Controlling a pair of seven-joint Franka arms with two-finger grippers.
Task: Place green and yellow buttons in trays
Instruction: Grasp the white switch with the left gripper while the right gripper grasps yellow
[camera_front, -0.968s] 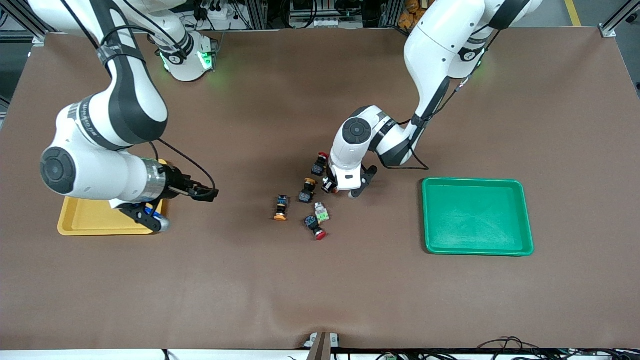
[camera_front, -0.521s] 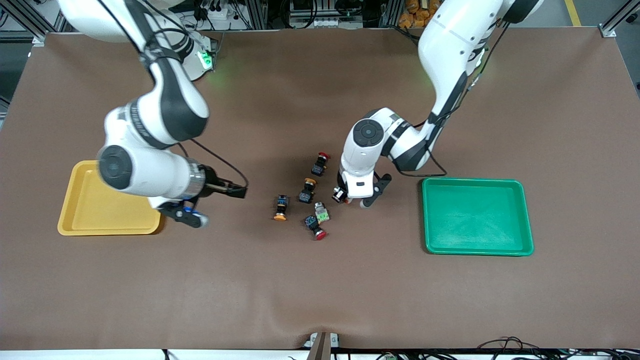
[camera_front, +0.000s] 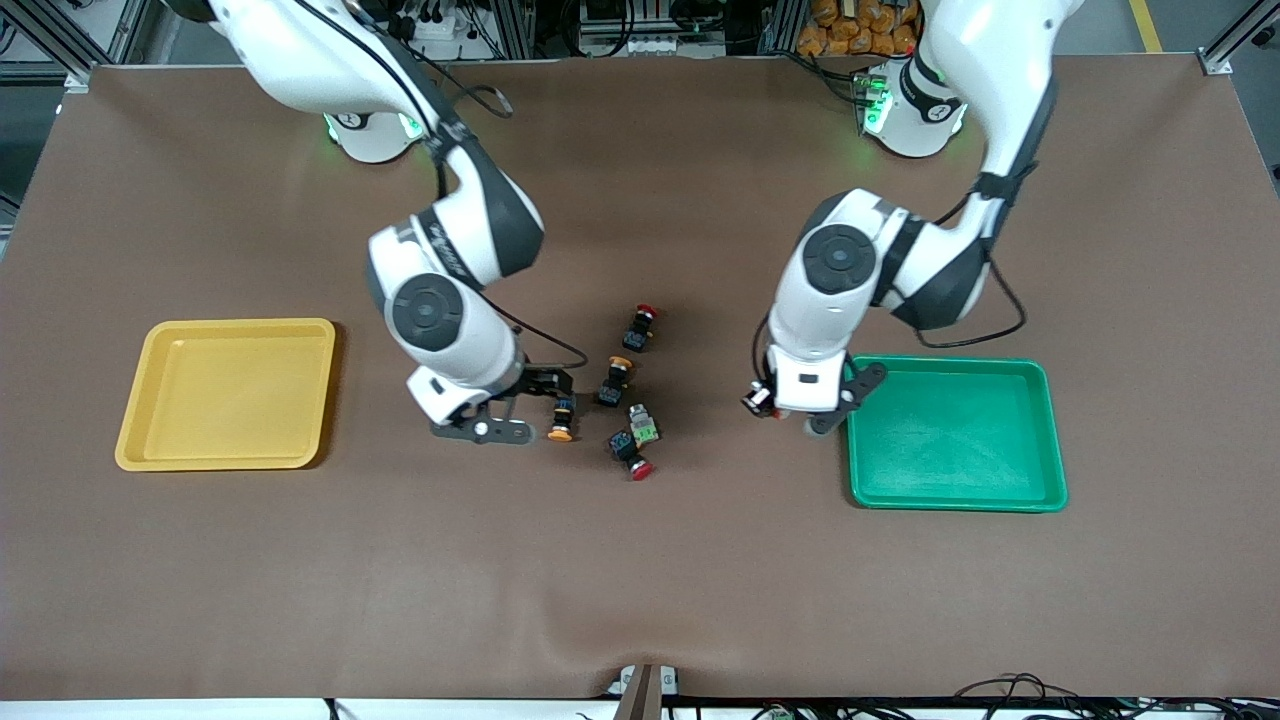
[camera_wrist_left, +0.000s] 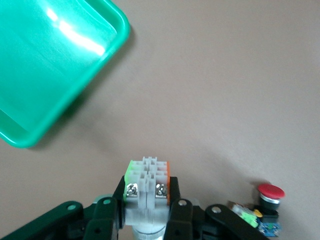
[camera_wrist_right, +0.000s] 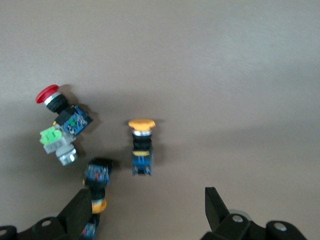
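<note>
The robot's right gripper next needs to grab the yellow-capped button by its black body (camera_front: 561, 420) (camera_wrist_right: 142, 145) to place it in the yellow tray.
My left gripper (camera_front: 765, 402) is shut on a whitish button with a green and an orange-red block (camera_wrist_left: 147, 180) and holds it over the table just beside the green tray (camera_front: 950, 362), which also shows in the left wrist view (camera_wrist_left: 30, 135). My right gripper (camera_front: 535, 408) is open and empty beside a yellow-capped button (camera_front: 561, 422), seen ahead of its jaws (camera_wrist_right: 141, 145). A second yellow-capped button (camera_front: 615, 380) lies close by (camera_wrist_right: 97, 187). Another whitish button with a green block (camera_front: 644, 426) lies in the cluster (camera_wrist_right: 56, 142). The yellow tray (camera_front: 140, 440) holds nothing.
Two black switches with red caps lie in the cluster: one (camera_front: 640, 328) farthest from the front camera, one (camera_front: 632, 456) nearest to it, beside the whitish button. The brown table cover (camera_front: 640, 580) is bare elsewhere.
My right arm swung from over the yellow tray to the button cluster. My left arm carried the whitish button from the cluster toward the green tray.
</note>
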